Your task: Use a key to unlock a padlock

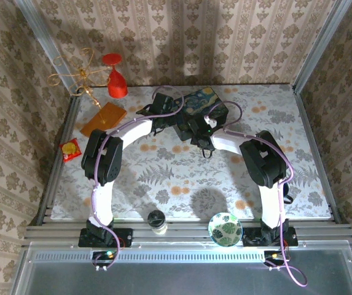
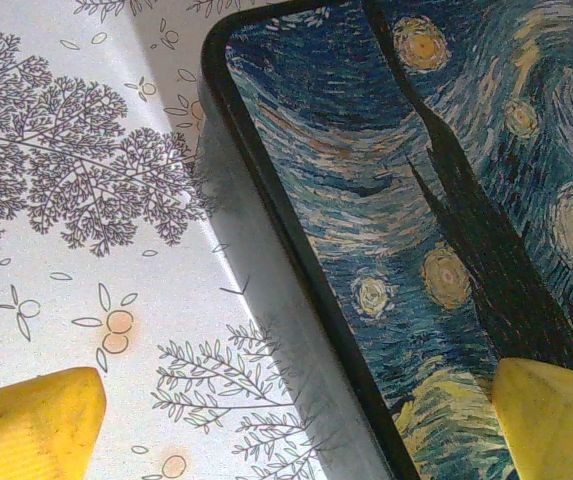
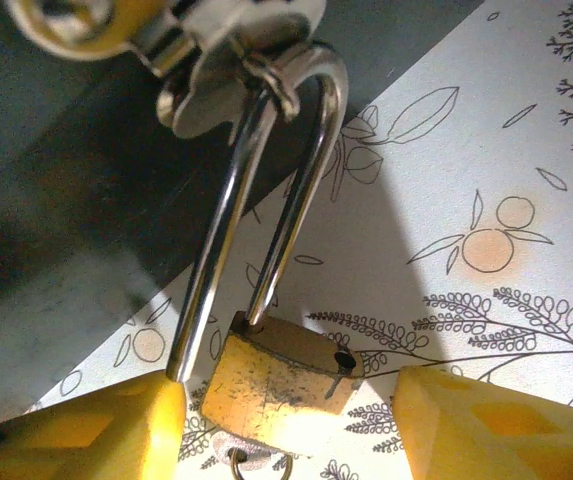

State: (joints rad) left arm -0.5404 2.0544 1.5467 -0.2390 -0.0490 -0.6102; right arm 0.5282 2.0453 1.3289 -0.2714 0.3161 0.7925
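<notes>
The padlock's brass body [image 3: 278, 395] is alongside both fingers, which reach as far as the padlock's shackle hole [image 3: 344, 360]. I need to close my right gripper now. Closing now would hold the padlock.
The small brass padlock [image 3: 281, 375] hangs by its silvery shackle [image 3: 306, 150] from the metal hasp [image 3: 246, 40] of the starry-night box [image 2: 446, 200]. The shackle is sprung. One leg sits in the body, and the free leg ends beside my left-hand fingertip [image 3: 156, 410]. The empty shackle hole shows on top of the body. The key [image 3: 238, 458] and its ring poke out under the padlock. My right gripper [image 3: 291, 400] is open, with a finger on each side of the padlock and clear of it. My left gripper [image 2: 296, 385] is open astride the box's edge.
The box [image 1: 203, 101] stands at the back middle of the table. At the back left are a red glass [image 1: 115, 83], a gold wire ornament [image 1: 77, 77], an orange card [image 1: 103, 118] and a red packet [image 1: 70, 149]. A dark cup [image 1: 157, 221] and a green bowl [image 1: 225, 228] sit at the near edge.
</notes>
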